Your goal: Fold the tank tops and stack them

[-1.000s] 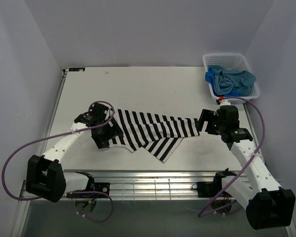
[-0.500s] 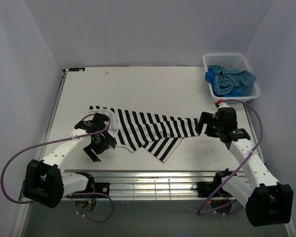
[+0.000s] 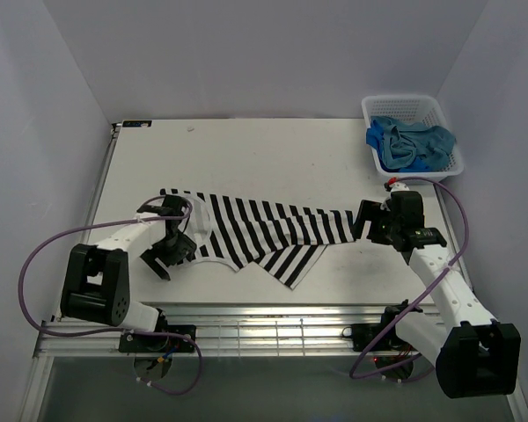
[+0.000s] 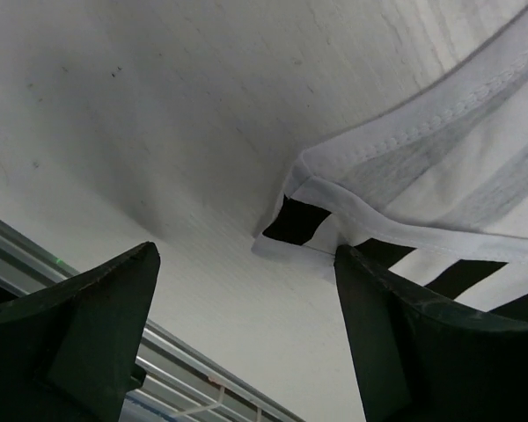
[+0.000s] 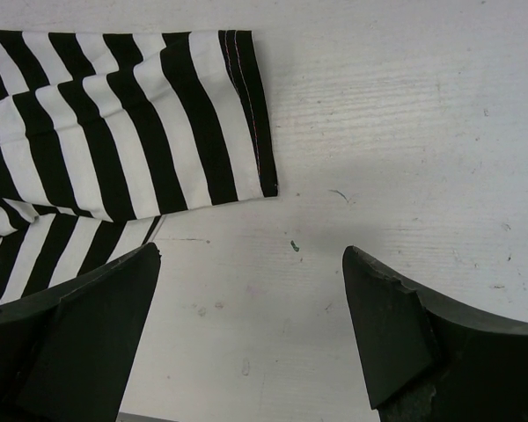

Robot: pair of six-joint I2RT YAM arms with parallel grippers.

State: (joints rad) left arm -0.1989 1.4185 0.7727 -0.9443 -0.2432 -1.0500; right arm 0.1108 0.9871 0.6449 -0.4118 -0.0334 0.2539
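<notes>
The black-and-white striped tank top should be grabbed next by its strap corner, where the pale trims meet. My left gripper needs to hold it there to spread it for folding.
The black-and-white striped tank top (image 3: 264,230) lies spread and rumpled across the middle of the table. My left gripper (image 3: 165,255) is open and empty just off its near left corner; that corner (image 4: 310,221) shows between my fingers (image 4: 79,325). My right gripper (image 3: 367,221) is open and empty beside the top's right end (image 5: 202,114). The teal-blue top (image 3: 429,138) and the royal blue top (image 3: 385,134) lie bunched in the white basket (image 3: 405,105); I cannot tell their edges apart.
The white lattice basket stands at the far right corner. A metal rail (image 3: 273,330) runs along the table's near edge. Purple cables (image 3: 35,264) loop beside both arms. White walls close in the left, right and back.
My left gripper has come down beside the striped top's left end. The top's far left corner now lies flat. The right arm has barely moved.
</notes>
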